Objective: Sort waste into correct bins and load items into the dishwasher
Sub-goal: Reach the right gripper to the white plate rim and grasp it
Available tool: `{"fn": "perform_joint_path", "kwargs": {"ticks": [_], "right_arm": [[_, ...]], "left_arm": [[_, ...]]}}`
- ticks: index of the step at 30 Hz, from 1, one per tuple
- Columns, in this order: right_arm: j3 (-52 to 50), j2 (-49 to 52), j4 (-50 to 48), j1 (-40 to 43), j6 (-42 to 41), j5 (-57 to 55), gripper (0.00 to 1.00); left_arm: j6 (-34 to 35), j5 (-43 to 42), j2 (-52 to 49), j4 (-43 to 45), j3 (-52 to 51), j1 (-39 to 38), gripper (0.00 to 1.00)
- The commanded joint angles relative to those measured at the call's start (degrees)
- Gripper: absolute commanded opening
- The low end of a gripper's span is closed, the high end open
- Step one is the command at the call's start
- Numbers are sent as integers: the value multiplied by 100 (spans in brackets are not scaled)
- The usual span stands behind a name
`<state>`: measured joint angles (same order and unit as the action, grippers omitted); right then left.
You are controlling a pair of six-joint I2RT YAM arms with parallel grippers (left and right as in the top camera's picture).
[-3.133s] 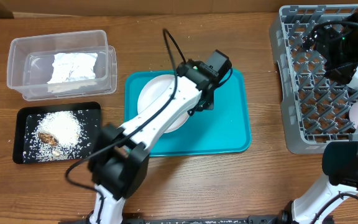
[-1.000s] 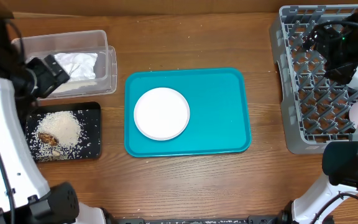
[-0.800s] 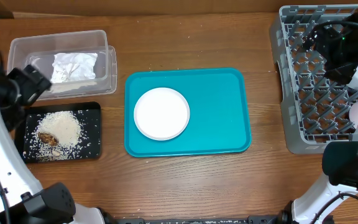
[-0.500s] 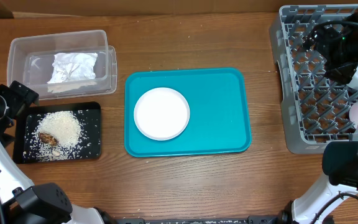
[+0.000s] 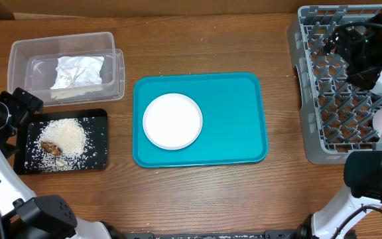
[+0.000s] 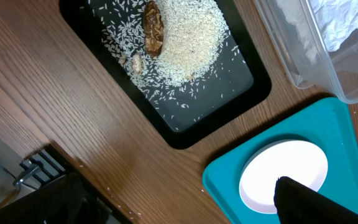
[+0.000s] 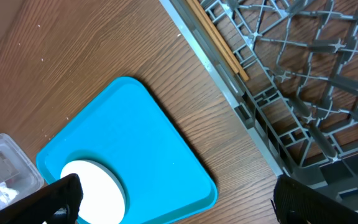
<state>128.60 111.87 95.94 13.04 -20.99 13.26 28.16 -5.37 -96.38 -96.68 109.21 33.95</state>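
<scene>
My right gripper pinches the white plate by its rim on the side facing the dish rack next. The plate's opposite rim stays free to load between the dish rack's wires.
A round white plate lies on the teal tray. The clear tub holds a crumpled white napkin. White rice and a brown lump sit in the black tray. My left gripper hangs open and empty at the table's left edge, beside the black tray. My right gripper is open and empty above the grey dish rack. Wooden chopsticks lie in the rack. The wrist views show wide-apart fingers.
The teal tray with the plate fills the middle of the table. Bare wood lies between tray and rack. A white round item shows at the rack's right edge, partly behind my right arm.
My left arm swung from over the plate to the tub, then down to the table's left edge. It has held still for the last half second. The right arm has not moved.
</scene>
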Motion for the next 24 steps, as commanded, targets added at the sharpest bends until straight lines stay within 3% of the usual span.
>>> {"fn": "perform_joint_path", "kwargs": {"ticks": [1, 10, 11, 12, 14, 17, 21, 24], "right_arm": [[101, -107, -26, 17, -26, -20, 100], [101, -107, -229, 15, -50, 116, 100], [101, -107, -697, 15, -48, 420, 100], [101, -107, -898, 15, -48, 754, 92], [101, -107, -992, -11, -48, 1768, 100], [70, -105, -822, -164, 17, 2487, 100], [-107, -83, -828, -715, -4, 2264, 100], [-577, -31, -922, -1733, -24, 848, 96]], "left_arm": [[57, -44, 13, -13, -37, 4, 100], [57, -42, 13, -13, -37, 4, 100], [57, -42, 13, -13, -37, 4, 100], [57, -42, 13, -11, -37, 4, 100], [57, -42, 13, -11, -37, 4, 100], [57, -42, 13, -11, -37, 4, 100], [57, -42, 13, -11, -37, 4, 100], [57, -42, 13, -13, -37, 4, 100]]}}
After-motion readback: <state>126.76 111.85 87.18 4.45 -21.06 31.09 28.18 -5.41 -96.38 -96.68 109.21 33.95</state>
